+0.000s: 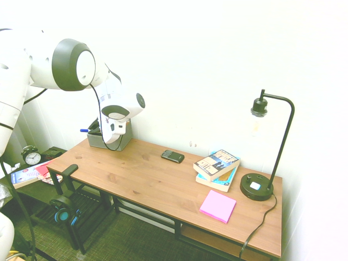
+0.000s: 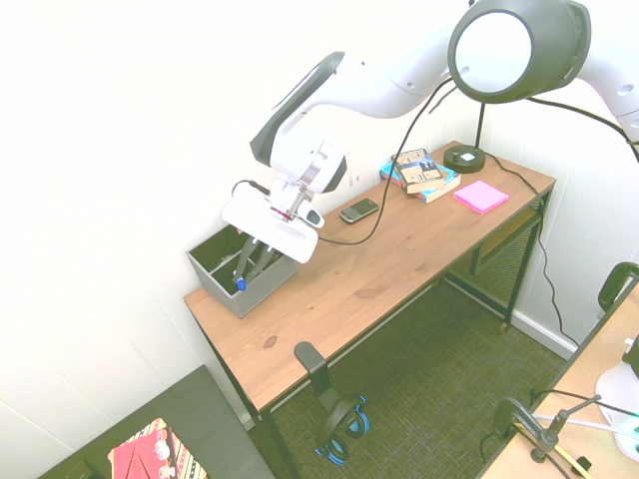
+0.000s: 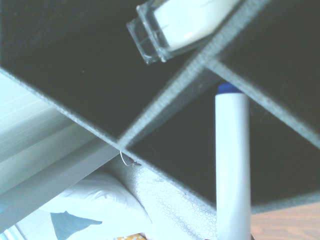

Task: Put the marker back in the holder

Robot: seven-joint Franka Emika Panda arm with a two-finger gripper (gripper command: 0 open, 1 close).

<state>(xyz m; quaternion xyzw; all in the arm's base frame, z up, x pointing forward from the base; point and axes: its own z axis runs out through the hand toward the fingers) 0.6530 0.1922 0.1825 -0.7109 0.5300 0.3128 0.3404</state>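
Note:
The marker's blue end is standing inside the dark section of the holder beside the grey divider [image 3: 165, 95]. The marker would stay in if the robot's gripper opened now.
The holder [image 2: 228, 284], a grey box with inner dividers, stands at the desk's end against the wall, also in the first exterior view as holder [image 1: 122, 144]. My gripper [image 2: 250, 261] hangs right over it, pointing down into it, shut on the marker [image 2: 243, 279]. The marker's blue back end reaches down inside the box. In the wrist view the white marker [image 3: 232, 165] with its blue tip points into one dark compartment beside a grey divider [image 3: 165, 95]. From the first exterior view the fingers show to the left of my wrist, at the holder.
A clear-ended white object [image 3: 170, 30] lies in the neighbouring compartment. The blue end [image 1: 84, 130] that shows past the holder's side is the held marker's cap. Along the desk lie a phone [image 1: 172, 156], stacked books [image 1: 217, 166], a pink pad [image 1: 217, 206] and a black lamp [image 1: 260, 185]. Headphones [image 1: 65, 209] hang off the front.

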